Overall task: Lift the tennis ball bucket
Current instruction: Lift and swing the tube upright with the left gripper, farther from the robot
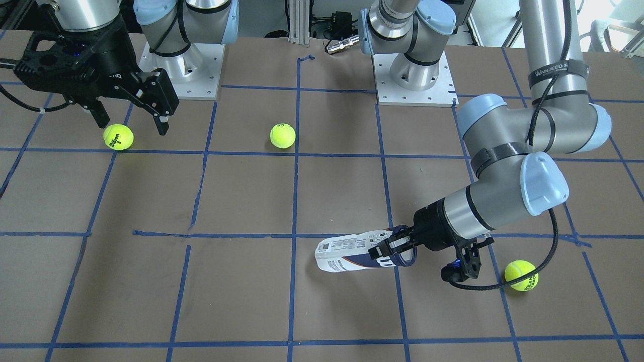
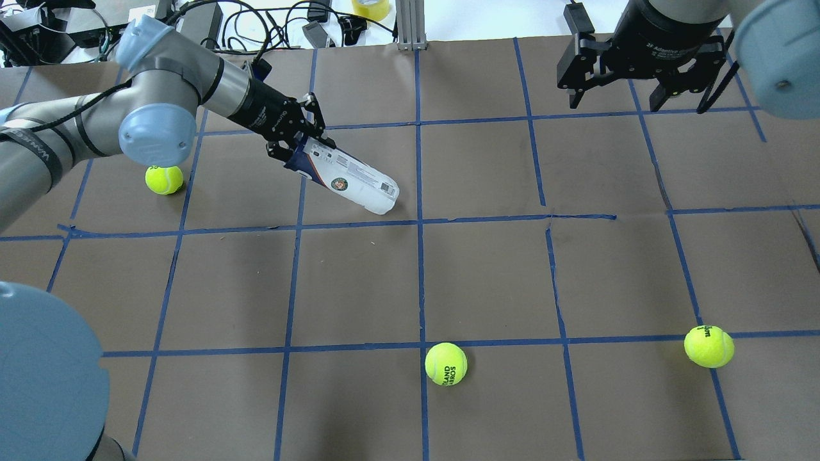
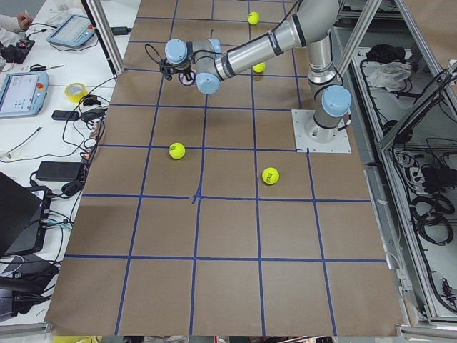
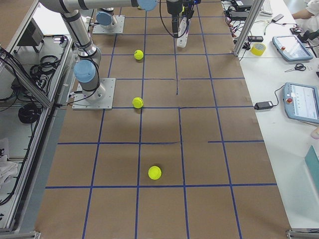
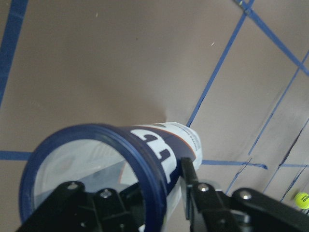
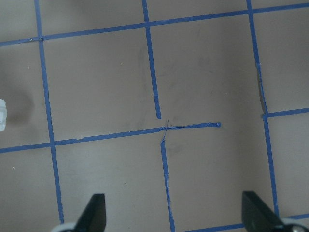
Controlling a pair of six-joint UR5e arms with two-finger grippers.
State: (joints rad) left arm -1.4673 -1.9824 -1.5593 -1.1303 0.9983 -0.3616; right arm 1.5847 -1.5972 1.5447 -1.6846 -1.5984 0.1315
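Observation:
The bucket has its bottom end (image 1: 323,258) tilted sideways, so it's too early to let go and my left gripper stays closed for now. It should first move about 7 cm toward the bucket's bottom end, swinging the bucket until it stands upright on the tabletop.
The tennis ball bucket (image 2: 349,182) is a clear tube with a white-and-navy label and a navy rim. My left gripper (image 2: 295,144) is shut on its rim end, which it holds off the table. The tube tilts down away from the gripper, and I cannot tell whether its far end touches the paper. In the front view the bucket (image 1: 347,251) sticks out from the left gripper (image 1: 390,249). In the left wrist view one finger (image 5: 198,198) presses the rim (image 5: 145,164) from outside. My right gripper (image 2: 618,96) is open and empty, far from the tube.
Four yellow-green tennis balls lie on the brown taped table: two (image 2: 164,179) beside my left arm and, in the top view, one (image 2: 446,363) near the middle front and one (image 2: 708,346) at the right, well away from my right gripper (image 1: 131,123). Cables and tape lie beyond the far edge (image 2: 359,13).

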